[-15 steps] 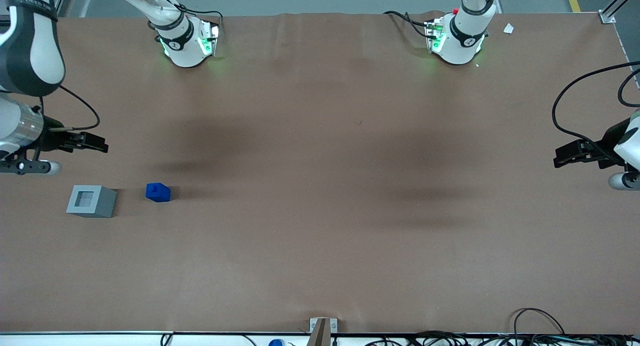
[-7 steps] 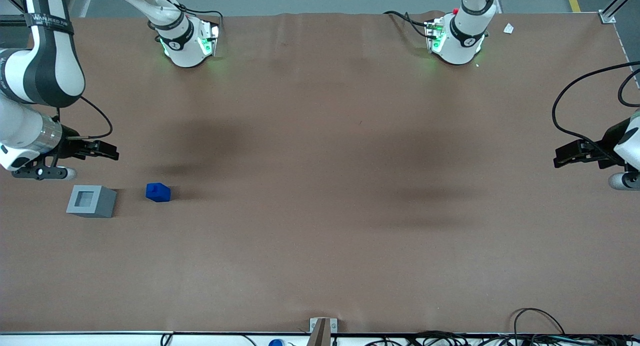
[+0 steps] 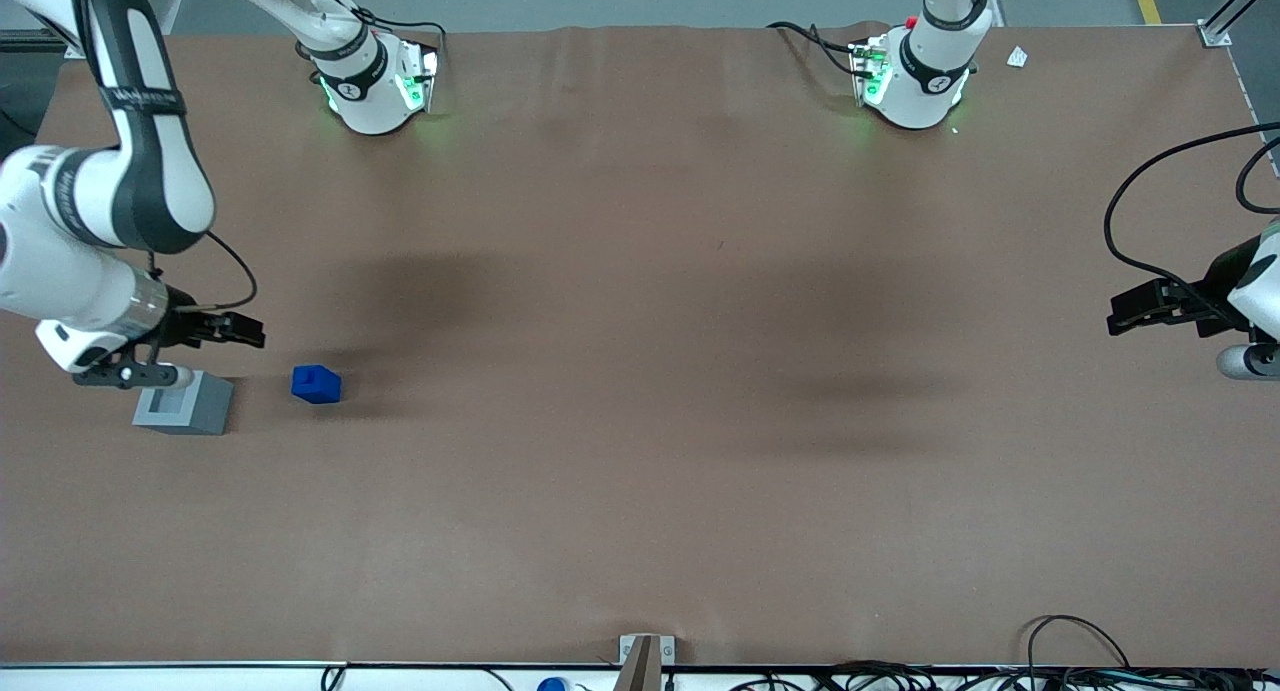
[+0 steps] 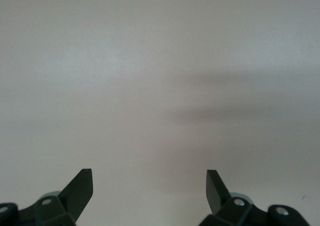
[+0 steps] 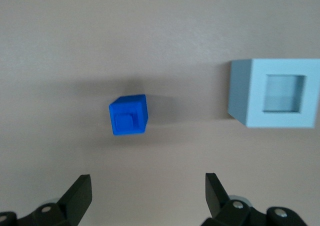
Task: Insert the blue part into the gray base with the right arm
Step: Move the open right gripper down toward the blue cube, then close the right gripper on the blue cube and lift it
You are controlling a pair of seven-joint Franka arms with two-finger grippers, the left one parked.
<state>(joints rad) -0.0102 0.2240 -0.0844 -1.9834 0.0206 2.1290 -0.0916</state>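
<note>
The right gripper grabs the blue part by its body below its stud next, to seat it in the gray base's hole.
The blue part stands on the brown table, stud up, beside the gray base, which shows its square recess. Both lie toward the working arm's end. In the right wrist view the blue part and the gray base sit apart on the table. My right gripper hangs above the table, a little farther from the front camera than both objects and between them sideways. It is open and empty. The right arm's wrist covers one corner of the base.
Two arm bases stand along the table's edge farthest from the front camera. Cables lie at the near edge. A small bracket sits at the near edge's middle.
The right arm has swung in over the table toward the blue part and the gray base, and now overlaps the base's corner. Both objects have stayed put.
</note>
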